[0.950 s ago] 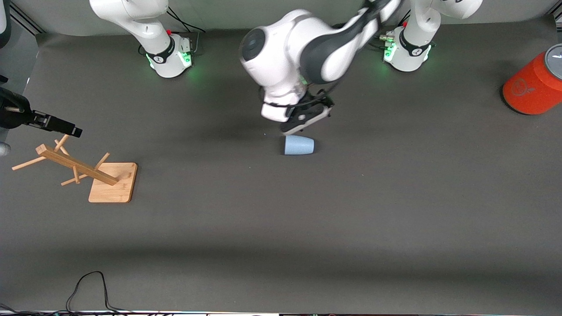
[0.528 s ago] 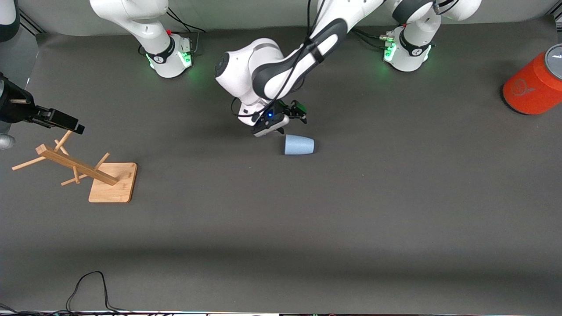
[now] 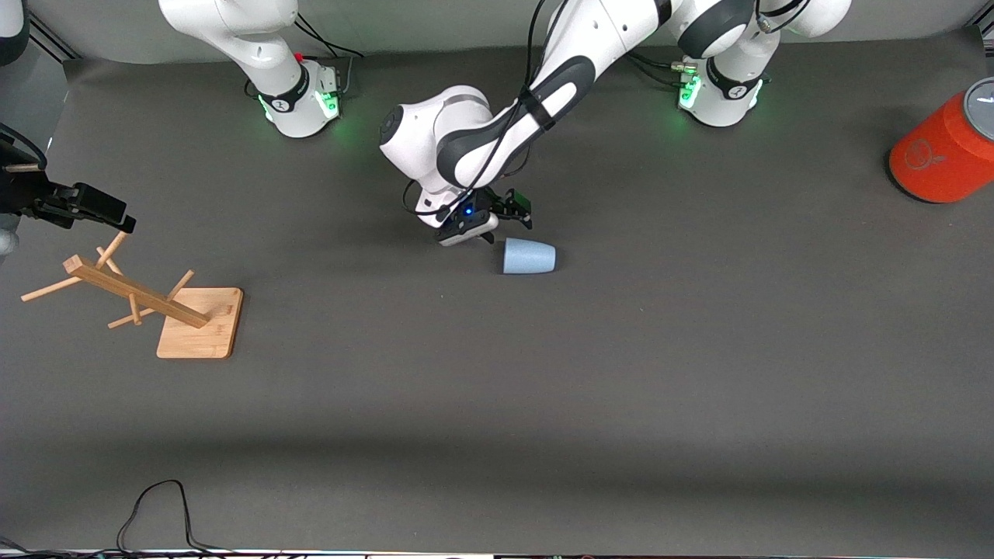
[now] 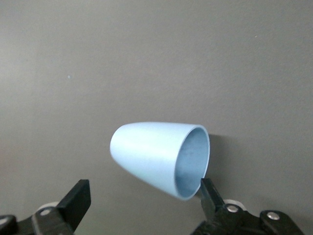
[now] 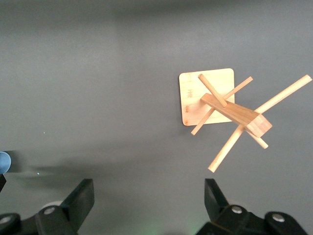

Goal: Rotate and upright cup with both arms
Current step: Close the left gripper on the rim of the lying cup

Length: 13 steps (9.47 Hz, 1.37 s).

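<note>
I will next use my left gripper to grab the light-blue cup [image 3: 527, 256] by its wider open rim [image 3: 550, 257], so I can turn it upright.
The light-blue cup [image 3: 529, 257] lies on its side on the dark mat, mid-table, with its wider rim toward the right arm's end. My left gripper [image 3: 503, 223] is low beside the rim end, open and empty. In the left wrist view the cup [image 4: 149, 152] lies just ahead of the left gripper [image 4: 142, 201]; one fingertip [image 4: 209, 192] is right at the rim and the other stands well apart. My right gripper [image 3: 97, 208] is open and empty in the air over the wooden rack. It also shows open in the right wrist view [image 5: 149, 200].
A wooden peg rack [image 3: 132, 293] on a square base [image 3: 198, 324] stands at the right arm's end; the right wrist view shows it too [image 5: 230, 110]. A large orange cylinder [image 3: 943, 155] with a grey lid stands at the left arm's end. A black cable [image 3: 155, 505] lies by the front edge.
The left arm has folded down and its gripper has turned and come in low beside the cup's rim end. The right gripper has drifted slightly. The cup has not moved.
</note>
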### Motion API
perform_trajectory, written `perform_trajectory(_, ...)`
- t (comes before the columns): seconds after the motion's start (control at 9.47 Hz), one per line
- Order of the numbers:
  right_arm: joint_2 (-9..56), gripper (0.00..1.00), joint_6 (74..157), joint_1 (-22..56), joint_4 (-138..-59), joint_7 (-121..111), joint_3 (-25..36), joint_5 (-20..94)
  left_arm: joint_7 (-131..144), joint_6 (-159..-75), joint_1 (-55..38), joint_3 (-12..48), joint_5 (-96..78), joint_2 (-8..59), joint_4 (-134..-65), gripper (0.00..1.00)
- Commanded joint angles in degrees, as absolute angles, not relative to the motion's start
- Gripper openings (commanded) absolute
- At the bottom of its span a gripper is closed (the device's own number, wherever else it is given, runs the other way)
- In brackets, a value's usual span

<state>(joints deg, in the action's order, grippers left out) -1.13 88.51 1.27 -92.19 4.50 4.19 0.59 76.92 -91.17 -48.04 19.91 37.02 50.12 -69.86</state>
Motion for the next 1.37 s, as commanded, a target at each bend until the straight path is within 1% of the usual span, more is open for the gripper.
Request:
perform_trajectory(0.0,-1.67,1.0,89.21,1.23,-92.55,3.08,4.04,-0.35,76.55,-92.28,-48.6,18.82,39.89,52.82,-67.85,1.0)
perform_trajectory(0.11,-1.67,1.0,89.3,1.58,-92.64,3.08,4.22,-0.35,76.29,-92.29,-48.6,18.37,40.6,53.17,-68.37,0.89)
perform_trajectory(0.32,-1.58,1.0,89.3,2.81,-92.72,3.08,5.97,-0.35,76.55,-91.76,-48.6,17.75,41.05,53.17,-70.4,0.26)
perform_trajectory(0.42,-1.58,1.0,89.21,2.81,-92.72,3.16,5.98,-0.35,76.81,-91.06,-48.6,17.75,40.61,53.0,-70.31,0.0)
perform_trajectory(0.63,-1.5,1.0,89.12,2.9,-92.72,3.25,5.89,-0.35,76.12,-88.95,-49.04,18.19,40.87,52.47,-69.96,0.0)
perform_trajectory(0.84,-1.23,1.0,89.03,2.9,-92.81,3.43,5.89,-0.26,73.93,-89.03,-47.12,18.8,39.56,48.71,-69.87,0.0)
perform_trajectory(1.16,-1.14,1.0,88.95,2.9,-92.81,3.43,5.89,-0.17,62.53,-90.52,-37.13,19.34,29.3,37.04,-72.76,0.0)
perform_trajectory(1.27,-1.06,1.0,88.95,2.9,-92.81,3.34,5.89,-0.26,60.05,-92.18,-33.26,19.34,26.48,34.39,-74.08,0.0)
